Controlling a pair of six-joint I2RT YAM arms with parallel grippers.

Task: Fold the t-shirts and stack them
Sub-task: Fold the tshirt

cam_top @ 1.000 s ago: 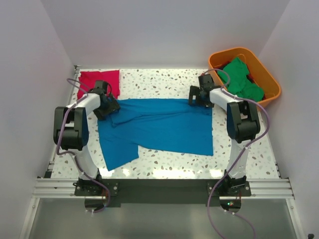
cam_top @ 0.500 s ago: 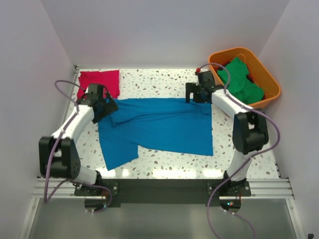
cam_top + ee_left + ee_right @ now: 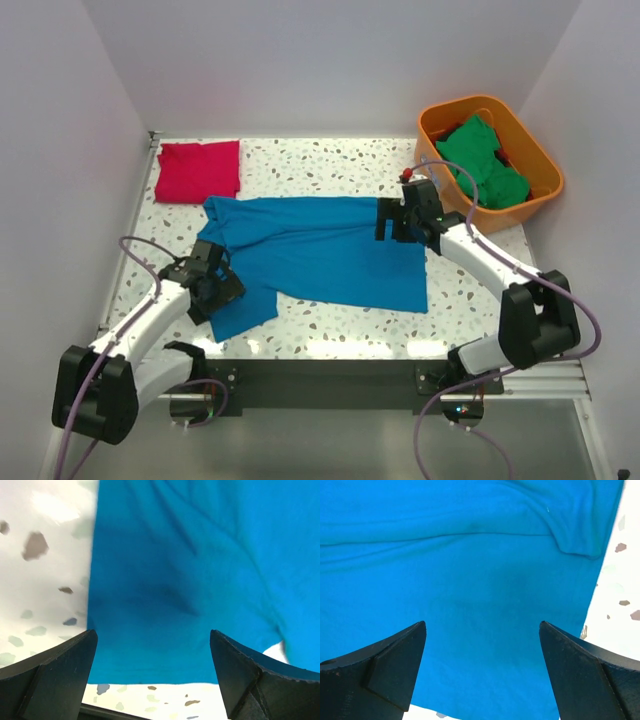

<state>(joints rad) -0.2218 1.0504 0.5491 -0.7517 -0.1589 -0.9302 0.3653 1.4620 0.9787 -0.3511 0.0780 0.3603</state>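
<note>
The blue t-shirt's near sleeve is the part my left gripper needs to grab next, to fold it toward the t-shirt's far side.
A bright blue t-shirt (image 3: 320, 250) lies spread across the middle of the table. It fills most of the left wrist view (image 3: 190, 570) and the right wrist view (image 3: 470, 570). My left gripper (image 3: 222, 288) hovers open over the shirt's near-left part, by its hem, with nothing between its jaws (image 3: 152, 635). My right gripper (image 3: 386, 220) hangs open above the shirt's right half, and its jaws (image 3: 482, 625) are empty too. A folded crimson t-shirt (image 3: 198, 170) rests at the far left corner. Green t-shirts (image 3: 483, 160) are piled in the bin.
An orange plastic bin (image 3: 535, 160) stands at the far right corner of the speckled table (image 3: 330, 155). White walls close in the left, back and right sides. A metal rail (image 3: 320, 375) with both arm bases runs along the near edge.
Both arms have drawn back from the shirt's far corners toward the near side. The left gripper opened fully, let go of the far-left corner and moved down to the near-left part.
</note>
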